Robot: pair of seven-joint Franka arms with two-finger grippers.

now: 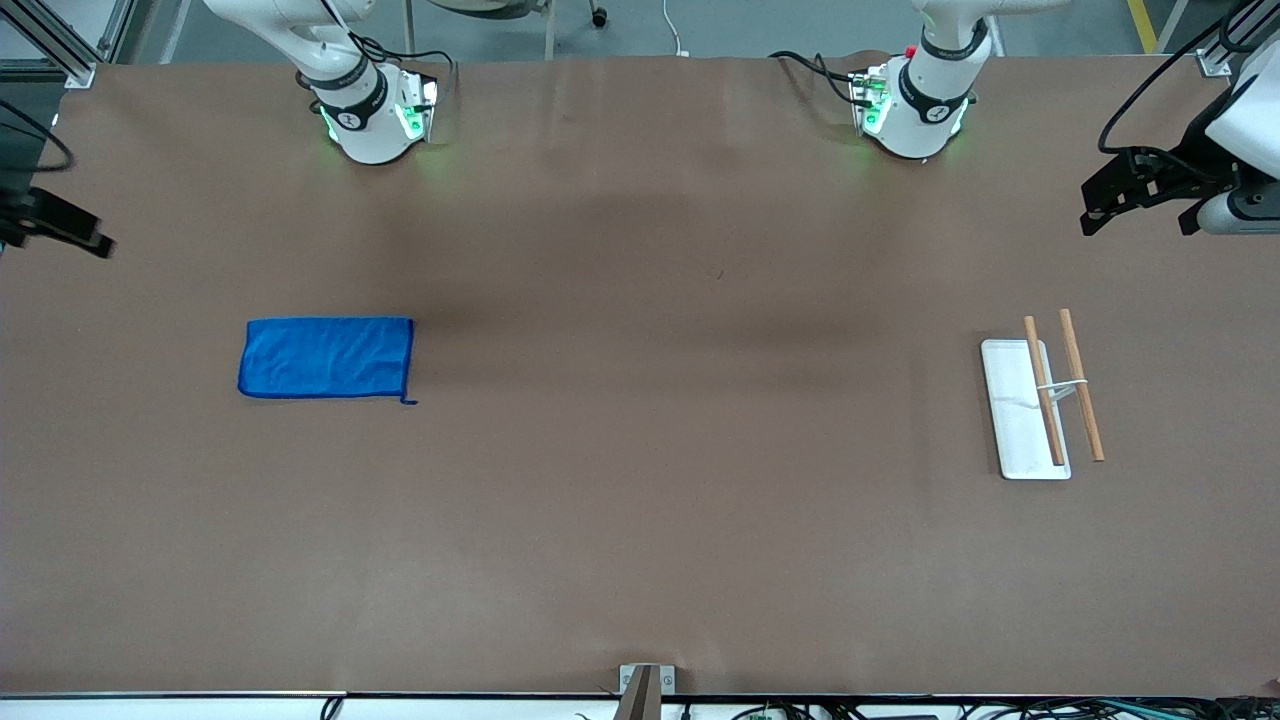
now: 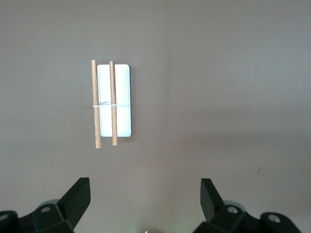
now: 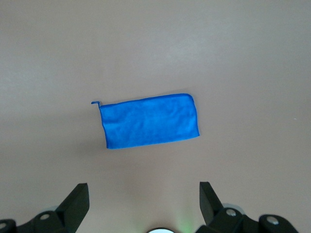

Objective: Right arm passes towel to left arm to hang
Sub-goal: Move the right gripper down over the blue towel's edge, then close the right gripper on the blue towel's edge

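Next, my right gripper grabs the blue towel by its loopless long edge, which leaves the towel's opposite edge free for my left arm to take.
The blue towel (image 1: 325,358) lies flat on the brown table toward the right arm's end, its small corner loop at one corner. My right gripper (image 1: 70,228) hangs open and empty high above that end of the table. In the right wrist view the towel (image 3: 150,121) shows below the open right gripper (image 3: 144,194), well apart from its fingers. My left gripper (image 1: 1140,215) hangs open and empty over the left arm's end. In the left wrist view the left gripper (image 2: 145,194) has only bare table between its fingers.
A small rack (image 1: 1012,400) with a white base and two wooden rods stands on the table toward the left arm's end, seen as the rack (image 2: 122,97) in the left wrist view. Both arm bases stand along the edge farthest from the front camera. A metal bracket (image 1: 640,688) sits at the nearest edge.
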